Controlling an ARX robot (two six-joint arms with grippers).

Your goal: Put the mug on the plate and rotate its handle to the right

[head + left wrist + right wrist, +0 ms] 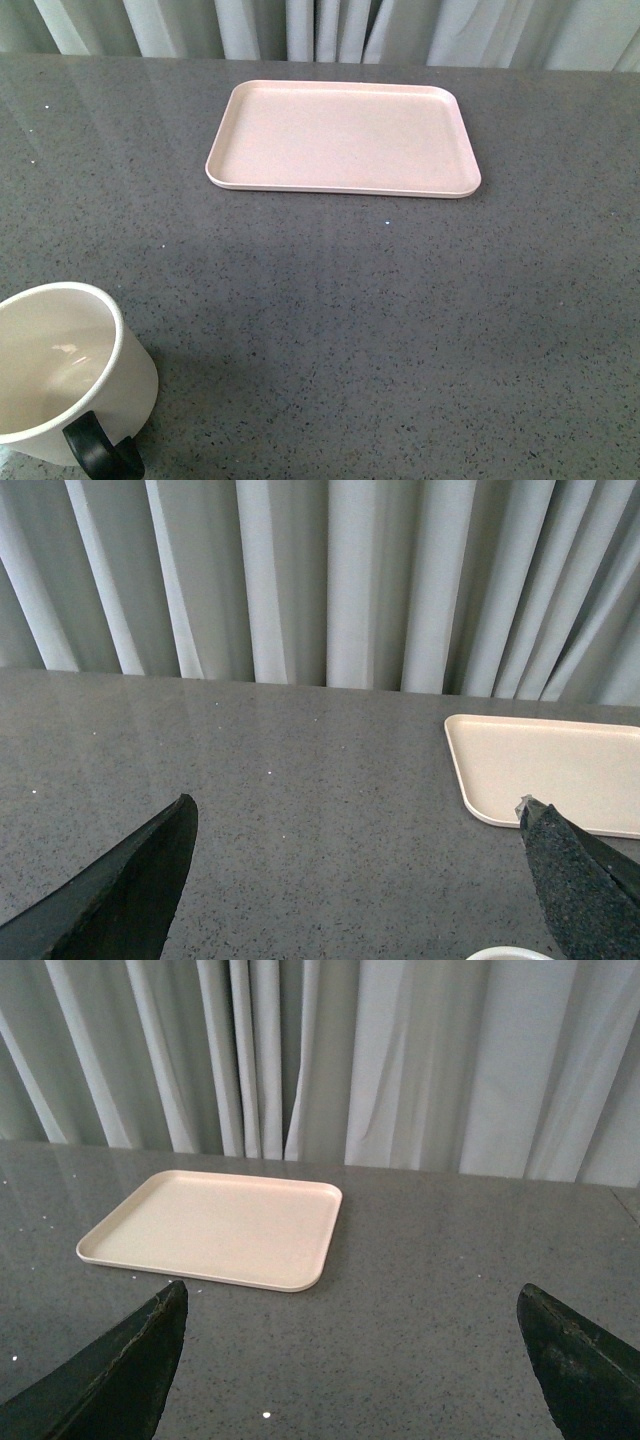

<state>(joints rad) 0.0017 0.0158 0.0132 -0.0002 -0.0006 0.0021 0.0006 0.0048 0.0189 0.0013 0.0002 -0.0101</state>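
Next, my left gripper grabs the mug by its thin rim (62, 287), since the mug's round body (128, 390) is broad.
The white mug (60, 375) stands upright at the near left of the grey table, its black handle (100, 450) toward the camera. Its printed face is hidden. Only a sliver of its rim (510, 953) shows in the left wrist view. The pale pink plate (343, 138) lies empty at the far middle; it also shows in the left wrist view (550, 775) and the right wrist view (215, 1226). My left gripper (355, 815) is open and empty above the table, short of the mug, on its near side. My right gripper (350, 1305) is open and empty, short of the plate. Neither arm shows in the front view.
The grey speckled table (400, 320) runs across the whole front view. Pale pleated curtains (330, 25) hang along its far edge.
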